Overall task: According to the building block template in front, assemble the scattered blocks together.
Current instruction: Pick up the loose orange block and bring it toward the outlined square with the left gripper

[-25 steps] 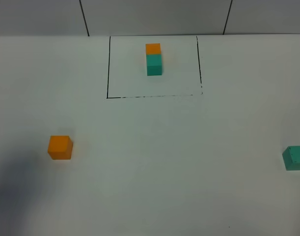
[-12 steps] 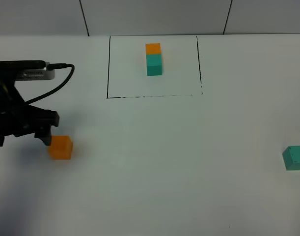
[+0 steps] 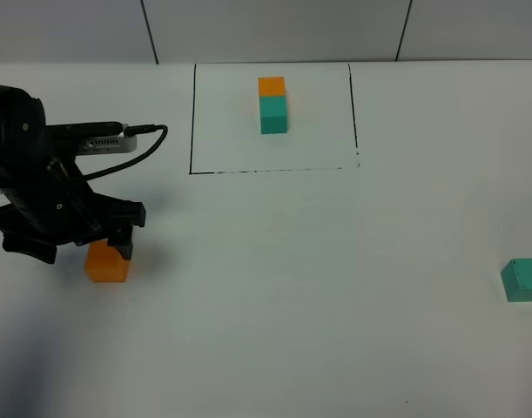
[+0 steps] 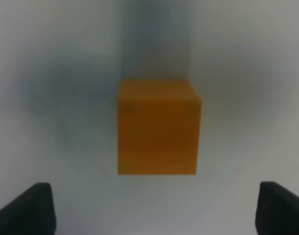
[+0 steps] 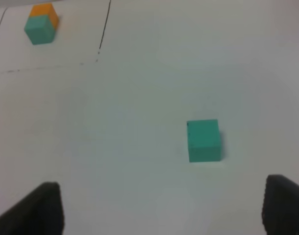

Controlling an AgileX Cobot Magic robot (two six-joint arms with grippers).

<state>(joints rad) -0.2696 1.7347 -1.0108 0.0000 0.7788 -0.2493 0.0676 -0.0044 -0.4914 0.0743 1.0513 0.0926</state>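
Observation:
My left gripper grabs the loose orange cube (image 3: 107,264) by its two opposite sides next, to match the template (image 3: 272,105).
The template, an orange cube joined to a teal cube (image 3: 272,104), sits inside a thin black-lined rectangle (image 3: 192,122) at the back middle of the white table; it also shows in the right wrist view (image 5: 40,23). The loose orange cube (image 3: 107,264) lies at the left. My left gripper (image 3: 81,242) hovers over its far side, open and empty; in the left wrist view the orange cube (image 4: 158,127) lies ahead of the spread gripper (image 4: 154,210). The loose teal cube (image 3: 523,279) lies at the far right edge. My right gripper (image 5: 164,210) is open, short of the teal cube (image 5: 203,140).
A black cable (image 3: 144,139) loops from the left arm's wrist camera. The grey back wall (image 3: 274,30) with dark seams rises behind the table's far edge. The teal cube lies close to the right border of the high view.
The left arm came into the high view from the left and moved right, now over the orange cube. Neither loose cube has moved.

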